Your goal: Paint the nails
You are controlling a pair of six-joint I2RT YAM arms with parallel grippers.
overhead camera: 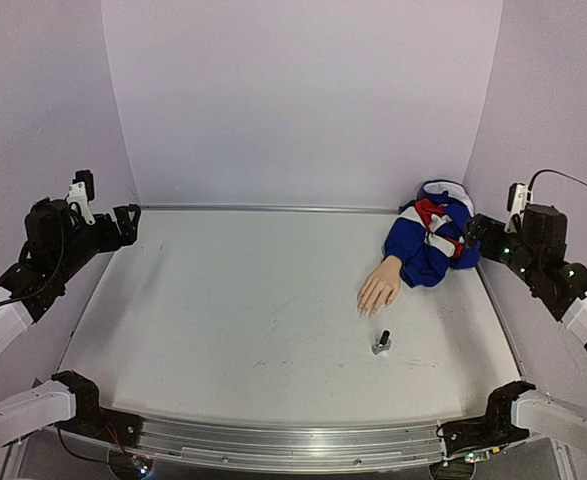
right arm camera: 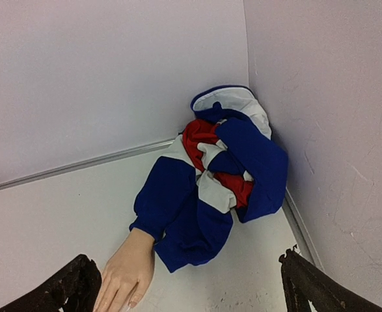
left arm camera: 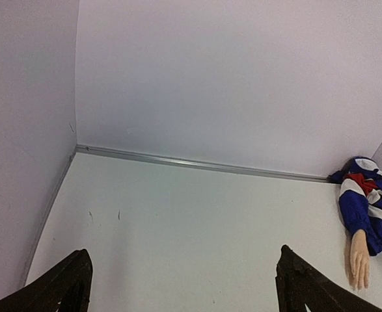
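My right gripper is to grab the small bottle by its dark cap (overhead camera: 385, 337) next, so the bottle's body stays free to hand over to my left gripper.
A pale mannequin hand (overhead camera: 380, 290) lies palm down at the right of the table, its fingers pointing toward the near edge. Its blue, white and red sleeve (overhead camera: 433, 238) is bunched in the far right corner. The nails (right arm camera: 133, 303) are long; one thumb nail shows in the right wrist view. A small dark-capped bottle (overhead camera: 381, 343) stands upright just in front of the fingertips. My left gripper (overhead camera: 130, 224) hovers open at the far left, empty (left arm camera: 184, 250). My right gripper (overhead camera: 471, 237) hangs open beside the sleeve (right arm camera: 210, 188), above the hand (right arm camera: 127, 276), holding nothing.
Pale walls (overhead camera: 303, 100) close the table at the back and both sides, with a metal strip (overhead camera: 273, 208) along the back edge. An aluminium rail (overhead camera: 293, 440) runs across the near edge between the arm bases.
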